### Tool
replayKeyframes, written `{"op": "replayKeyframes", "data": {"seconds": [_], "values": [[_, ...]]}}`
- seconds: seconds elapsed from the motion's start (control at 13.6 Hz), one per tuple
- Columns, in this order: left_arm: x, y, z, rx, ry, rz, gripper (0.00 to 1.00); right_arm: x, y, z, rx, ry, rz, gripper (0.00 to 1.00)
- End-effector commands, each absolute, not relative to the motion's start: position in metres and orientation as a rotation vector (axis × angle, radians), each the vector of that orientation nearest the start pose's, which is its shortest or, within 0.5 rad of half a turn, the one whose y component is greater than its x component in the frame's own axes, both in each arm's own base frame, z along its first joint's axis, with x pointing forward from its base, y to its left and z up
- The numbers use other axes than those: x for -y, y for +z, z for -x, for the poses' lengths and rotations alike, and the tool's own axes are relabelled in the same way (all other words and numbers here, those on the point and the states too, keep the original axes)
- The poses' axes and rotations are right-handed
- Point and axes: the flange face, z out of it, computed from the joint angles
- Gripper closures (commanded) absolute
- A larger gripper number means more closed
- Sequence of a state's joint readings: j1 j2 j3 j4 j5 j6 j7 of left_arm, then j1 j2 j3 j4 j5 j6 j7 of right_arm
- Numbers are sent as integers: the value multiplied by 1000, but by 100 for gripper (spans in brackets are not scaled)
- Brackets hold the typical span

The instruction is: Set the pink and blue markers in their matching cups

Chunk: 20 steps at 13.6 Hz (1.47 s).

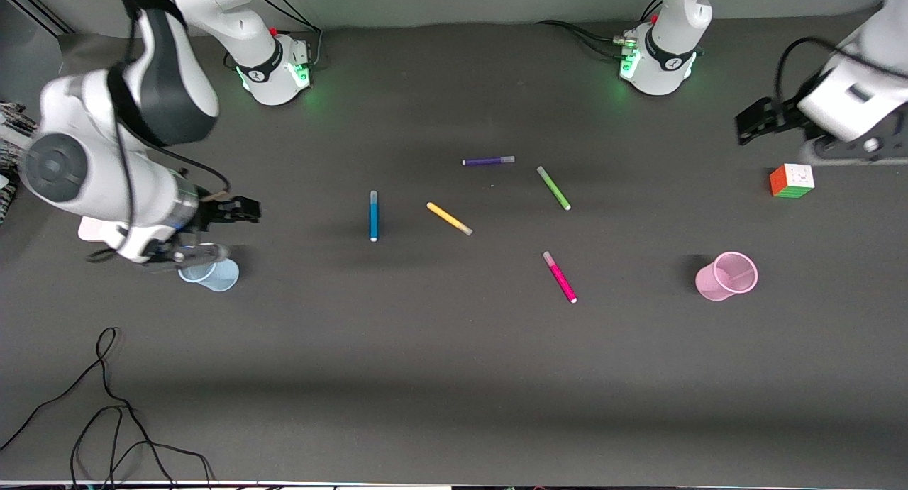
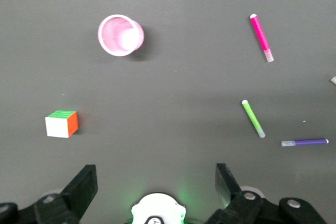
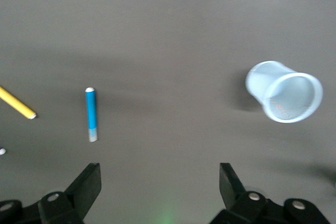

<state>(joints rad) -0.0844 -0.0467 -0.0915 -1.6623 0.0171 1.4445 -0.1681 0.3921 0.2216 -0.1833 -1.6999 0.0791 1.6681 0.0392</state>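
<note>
My left gripper is to take the pink marker next by its translucent pink end with the cap (image 1: 549, 259), so the marker can go in the pink cup (image 1: 727, 276).
The blue marker (image 1: 373, 215) lies on the table near the middle; it also shows in the right wrist view (image 3: 91, 114). The pink marker (image 1: 560, 277) lies nearer the front camera, also seen in the left wrist view (image 2: 261, 38). The pale blue cup (image 1: 211, 274) stands at the right arm's end, partly under that arm's hand, and shows in the right wrist view (image 3: 283, 91). The pale pink cup (image 1: 727, 276) (image 2: 119, 35) stands at the left arm's end. My right gripper (image 1: 241, 210) (image 3: 160, 182) is open and empty, up beside the blue cup. My left gripper (image 1: 752, 121) (image 2: 156, 182) is open and empty, high over its end of the table.
A purple marker (image 1: 488, 161), a green marker (image 1: 553, 188) and a yellow marker (image 1: 448, 218) lie around the middle. A colour cube (image 1: 792, 180) sits near the left gripper. A black cable (image 1: 106, 405) lies at the front edge by the right arm's end.
</note>
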Motion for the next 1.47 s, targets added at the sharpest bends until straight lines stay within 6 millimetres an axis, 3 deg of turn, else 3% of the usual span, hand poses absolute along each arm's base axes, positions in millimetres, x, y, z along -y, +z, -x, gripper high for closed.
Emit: {"op": "replayKeyframes", "data": {"seconds": [0.0,0.29,0.44,0.51,0.66,1.03,1.32,1.4], "values": [[155,539,-550,142,378,3024,0,-160,415,-594,225,488,3082,0],[235,457,-578,394,444,2932,0,-191,375,-608,210,554,2992,0],[261,418,-596,619,516,2919,1,-212,355,-605,247,604,2992,0],[276,393,-602,680,552,2929,1,-219,331,-602,260,659,2995,0],[288,362,-611,714,533,2954,1,-223,293,-605,259,736,2998,0],[297,266,-625,889,531,2909,3,-242,230,-610,213,847,2924,0],[305,205,-612,914,548,2887,7,-257,179,-606,1,952,2873,0],[309,195,-606,908,533,2895,10,-271,168,-598,-8,986,2873,0]]}}
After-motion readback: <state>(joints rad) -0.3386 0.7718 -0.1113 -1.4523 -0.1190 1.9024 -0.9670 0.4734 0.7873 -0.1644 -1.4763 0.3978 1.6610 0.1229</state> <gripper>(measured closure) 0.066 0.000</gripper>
